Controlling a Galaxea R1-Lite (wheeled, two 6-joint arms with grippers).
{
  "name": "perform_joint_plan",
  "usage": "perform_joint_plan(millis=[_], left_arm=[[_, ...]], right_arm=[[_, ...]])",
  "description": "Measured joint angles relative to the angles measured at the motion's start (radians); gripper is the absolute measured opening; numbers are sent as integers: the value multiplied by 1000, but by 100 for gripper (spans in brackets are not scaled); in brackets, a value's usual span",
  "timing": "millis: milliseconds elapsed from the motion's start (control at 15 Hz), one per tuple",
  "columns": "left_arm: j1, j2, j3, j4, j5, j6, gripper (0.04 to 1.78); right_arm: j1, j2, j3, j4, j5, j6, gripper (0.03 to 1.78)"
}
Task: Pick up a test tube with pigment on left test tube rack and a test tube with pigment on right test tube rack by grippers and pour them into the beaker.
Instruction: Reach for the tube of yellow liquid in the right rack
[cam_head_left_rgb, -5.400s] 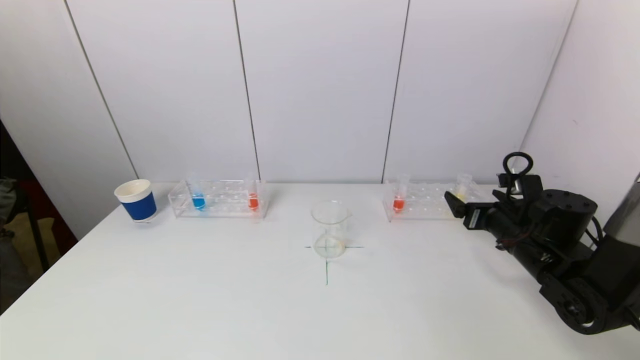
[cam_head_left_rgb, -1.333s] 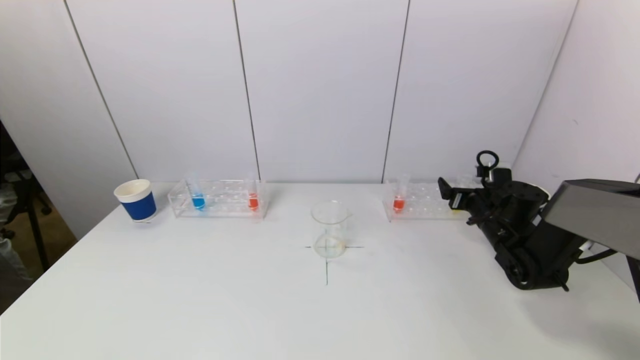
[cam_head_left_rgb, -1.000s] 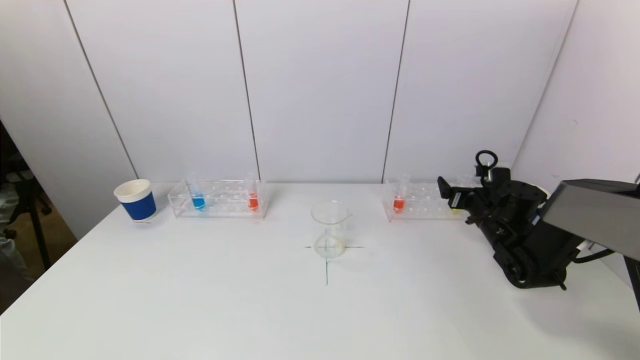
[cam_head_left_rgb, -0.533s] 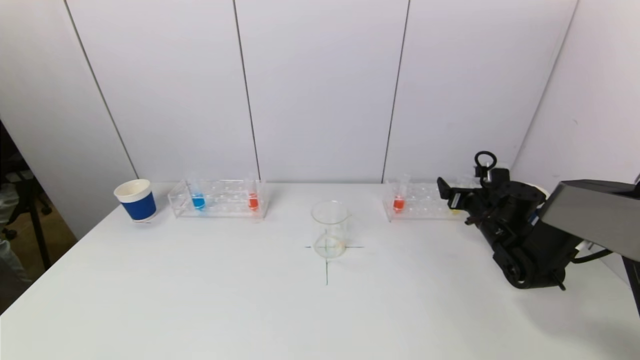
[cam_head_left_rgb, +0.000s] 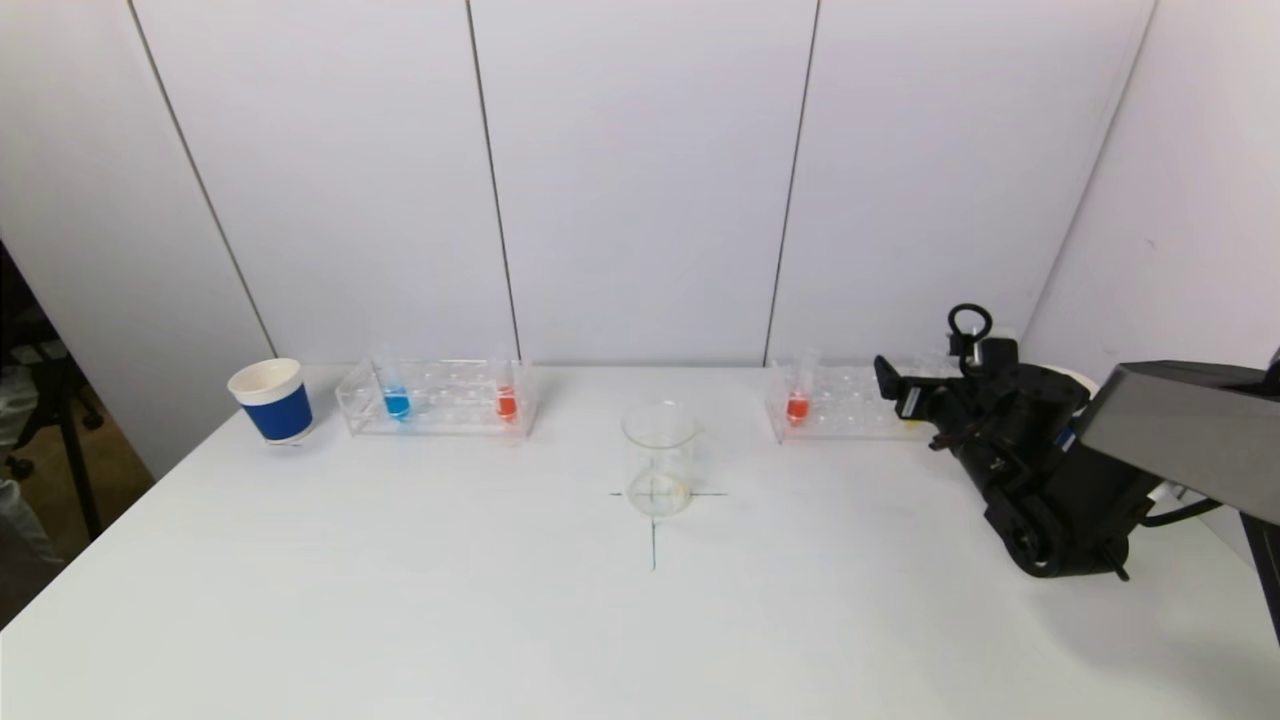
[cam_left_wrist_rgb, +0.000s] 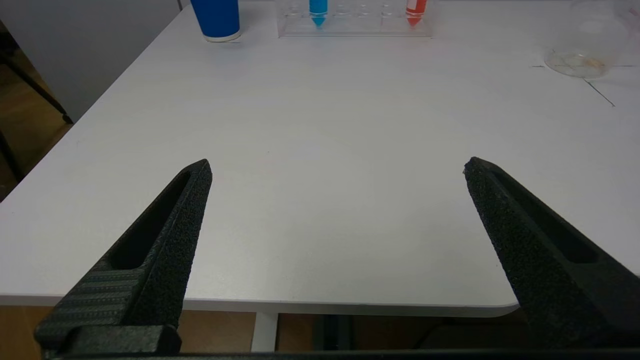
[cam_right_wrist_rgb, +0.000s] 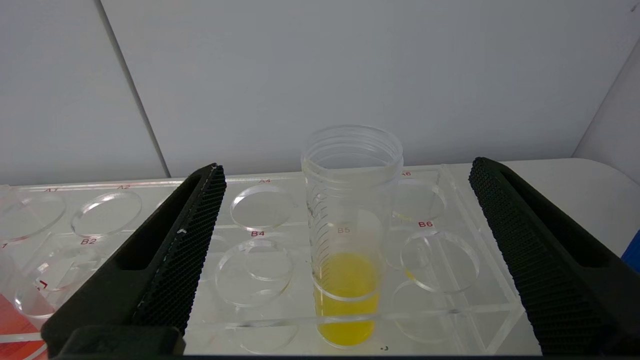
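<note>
I should grab the tube with my right gripper by its clear upper part (cam_right_wrist_rgb: 351, 204) just under the threaded rim. The rack (cam_right_wrist_rgb: 444, 312) surrounds the tube's lower half.
The left rack (cam_head_left_rgb: 440, 408) holds a blue tube (cam_head_left_rgb: 396, 400) and a red tube (cam_head_left_rgb: 506, 402). The clear beaker (cam_head_left_rgb: 660, 455) stands mid-table on a cross mark. The right rack (cam_head_left_rgb: 840, 408) holds a red tube (cam_head_left_rgb: 797, 405) and a yellow tube (cam_right_wrist_rgb: 350, 240) in hole B5. My right gripper (cam_head_left_rgb: 900, 392) is at the rack's right end. In the right wrist view it (cam_right_wrist_rgb: 347, 167) is open, with one finger on each side of the yellow tube and not touching it. My left gripper (cam_left_wrist_rgb: 337, 164) is open and empty over the table's near edge, out of the head view.
A blue paper cup (cam_head_left_rgb: 272, 400) stands left of the left rack. The left wrist view also shows the cup (cam_left_wrist_rgb: 216, 17), the left rack (cam_left_wrist_rgb: 355, 30) and the beaker (cam_left_wrist_rgb: 585, 40). A wall runs close behind both racks.
My right arm has moved forward and left, so the gripper now stands around the yellow tube. Over the last second it has barely moved.
</note>
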Motion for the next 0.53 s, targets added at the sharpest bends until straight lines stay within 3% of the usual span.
perform_joint_plan(millis=[333,533], left_arm=[[0,0,0,0,0,0,176],[0,0,0,0,0,0,176]], right_arm=[[1,3,0,0,0,0,177],[1,3,-3,0,-1,-1,159]])
